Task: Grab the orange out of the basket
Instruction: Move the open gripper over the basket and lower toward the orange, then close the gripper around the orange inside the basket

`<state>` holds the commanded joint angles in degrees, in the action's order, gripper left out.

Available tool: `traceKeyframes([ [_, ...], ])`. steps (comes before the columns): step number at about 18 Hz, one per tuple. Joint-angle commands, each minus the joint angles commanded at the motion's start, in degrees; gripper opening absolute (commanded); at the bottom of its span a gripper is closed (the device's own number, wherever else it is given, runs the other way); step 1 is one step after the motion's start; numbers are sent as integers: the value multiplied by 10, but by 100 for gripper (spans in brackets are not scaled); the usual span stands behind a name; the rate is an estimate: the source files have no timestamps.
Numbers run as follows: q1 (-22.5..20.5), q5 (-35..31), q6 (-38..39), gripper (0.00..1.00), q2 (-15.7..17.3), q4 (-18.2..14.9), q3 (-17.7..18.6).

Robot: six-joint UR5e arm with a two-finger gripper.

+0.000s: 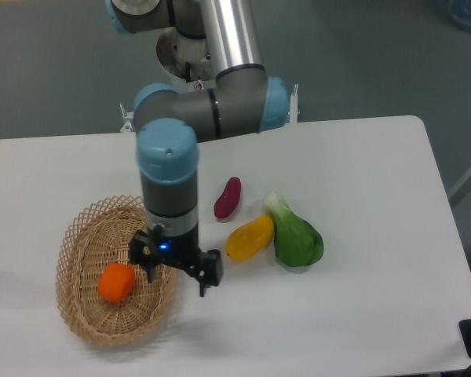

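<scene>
My gripper grabs the orange's round sides next, to pick the orange (116, 283) up from the wicker basket (86, 326).
The orange (116, 283) lies in the left middle of the tan wicker basket (86, 326) at the table's front left. My gripper (177, 276) hangs open above the basket's right rim, a little to the right of the orange and not touching it. One finger (151, 267) is over the basket's inside, the other (203, 281) over the table just outside the rim. Nothing is between the fingers.
A yellow-orange oval fruit (250, 237), a dark red sweet potato (227, 198) and a green leafy vegetable (295, 234) lie on the white table to the right of the basket. The arm's base (190, 47) stands at the table's far edge.
</scene>
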<state>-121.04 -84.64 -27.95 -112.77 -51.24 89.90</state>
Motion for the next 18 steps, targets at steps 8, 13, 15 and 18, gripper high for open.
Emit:
traceKeyframes([
  [8, 45, 0, 23, 100, -18, 3, 39],
  [13, 55, 1, 27, 100, -30, 4, 43],
  [15, 57, 2, 28, 100, -42, 4, 42],
  [18, 58, 4, 32, 100, -45, 5, 41],
])
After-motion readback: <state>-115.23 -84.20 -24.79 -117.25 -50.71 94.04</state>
